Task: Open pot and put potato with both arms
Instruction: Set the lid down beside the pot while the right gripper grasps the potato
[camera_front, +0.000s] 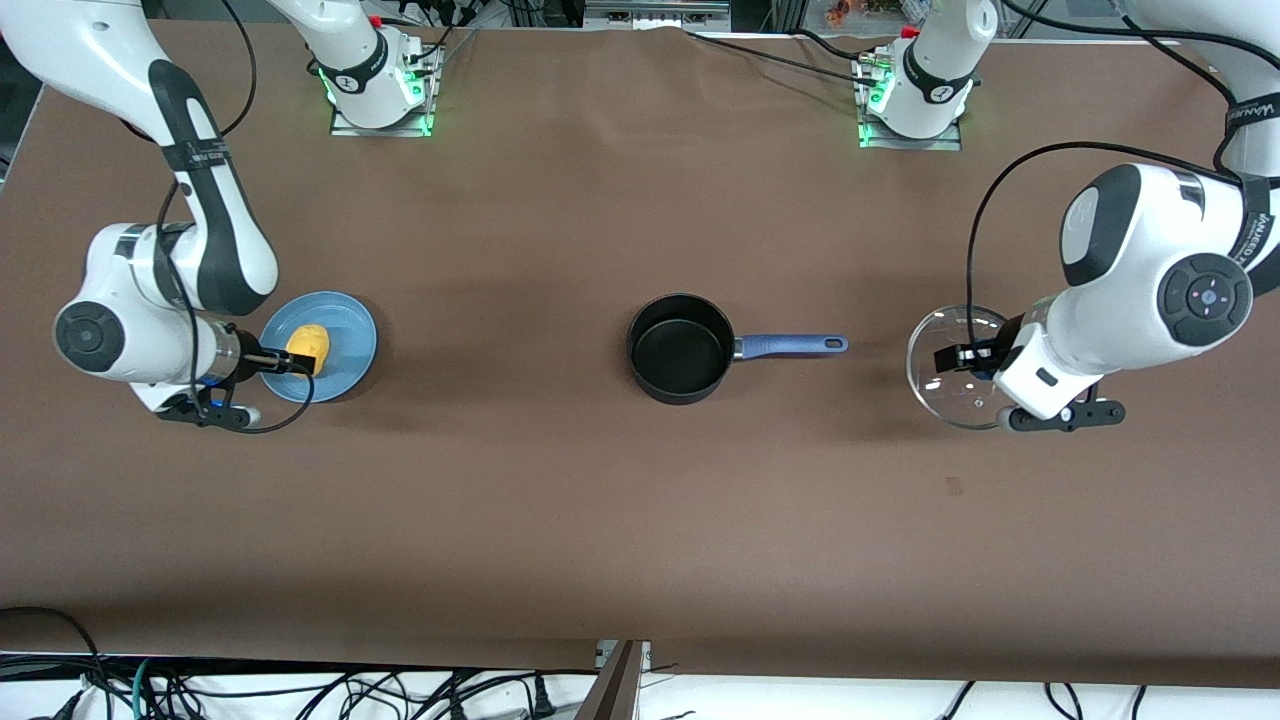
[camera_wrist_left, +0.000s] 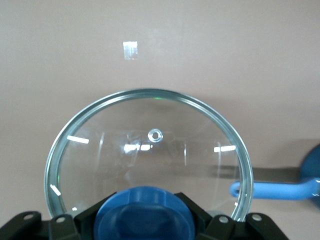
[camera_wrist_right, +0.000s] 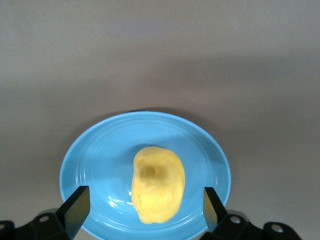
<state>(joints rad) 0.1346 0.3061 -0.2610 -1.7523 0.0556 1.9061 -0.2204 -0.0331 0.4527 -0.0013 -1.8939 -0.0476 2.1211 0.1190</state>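
It isn't time to close yet: my fingers are above the yellow potato (camera_front: 311, 344) on the blue plate (camera_front: 348, 322), and my right gripper has to go lower first.
The black pot (camera_front: 679, 349) stands open at the table's middle, its blue handle (camera_front: 790, 346) pointing toward the left arm's end. The handle also shows in the left wrist view (camera_wrist_left: 272, 190). My left gripper (camera_front: 972, 359) is shut on the blue knob (camera_wrist_left: 145, 216) of the glass lid (camera_front: 948, 385), beside the pot at the left arm's end. The lid is held well above the table. The yellow potato (camera_front: 311, 344) lies on a blue plate (camera_front: 348, 322) at the right arm's end. My right gripper (camera_front: 293, 361) is open, its fingers (camera_wrist_right: 76, 210) on either side of the potato (camera_wrist_right: 157, 180) and apart from it.
A small tape mark (camera_front: 955, 487) lies on the brown table nearer the front camera than the lid; it also shows in the left wrist view (camera_wrist_left: 130, 50). The arm bases (camera_front: 380, 90) stand along the table's back edge.
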